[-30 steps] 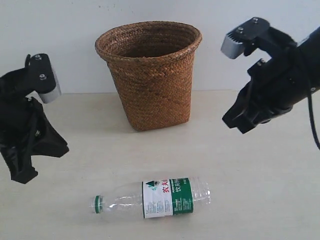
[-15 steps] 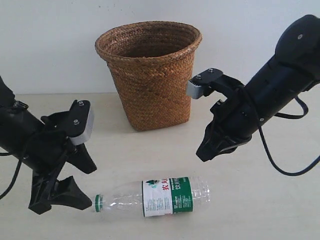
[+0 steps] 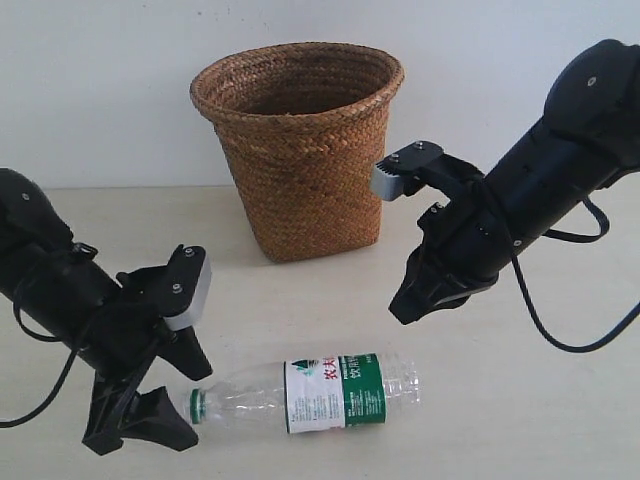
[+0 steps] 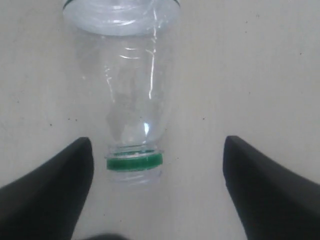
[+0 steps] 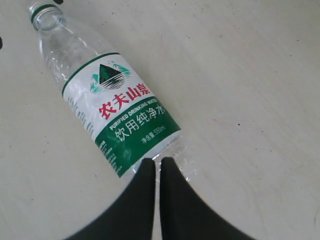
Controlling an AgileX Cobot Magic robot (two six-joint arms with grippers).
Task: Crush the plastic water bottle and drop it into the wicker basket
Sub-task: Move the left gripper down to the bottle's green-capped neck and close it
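Observation:
My left fingers are above the green neck ring (image 3: 197,405): lower before closing.
The plastic water bottle (image 3: 320,393) lies on its side on the table in front of the wicker basket (image 3: 297,150), uncrushed. It is clear and ribbed, with a white-and-green label (image 5: 120,110) bearing red characters and a green ring at the neck (image 4: 134,161). My left gripper (image 3: 183,398) is open low over the table. Its two black fingers (image 4: 55,190) stand either side of the neck end without touching it, the neck nearer one finger. My right gripper (image 3: 405,305) is shut on nothing, hovering above the bottle's base end (image 5: 159,162).
The basket stands upright at the back of the pale table (image 3: 520,400), its braided rim (image 3: 297,62) wide open, against a white wall. The right arm (image 3: 540,180) reaches in beside the basket's right side.
My left arm has come down and to the right, bringing its open fingers around the bottle's neck end. The right arm has hardly shifted in the last half second. The bottle lies where it was.

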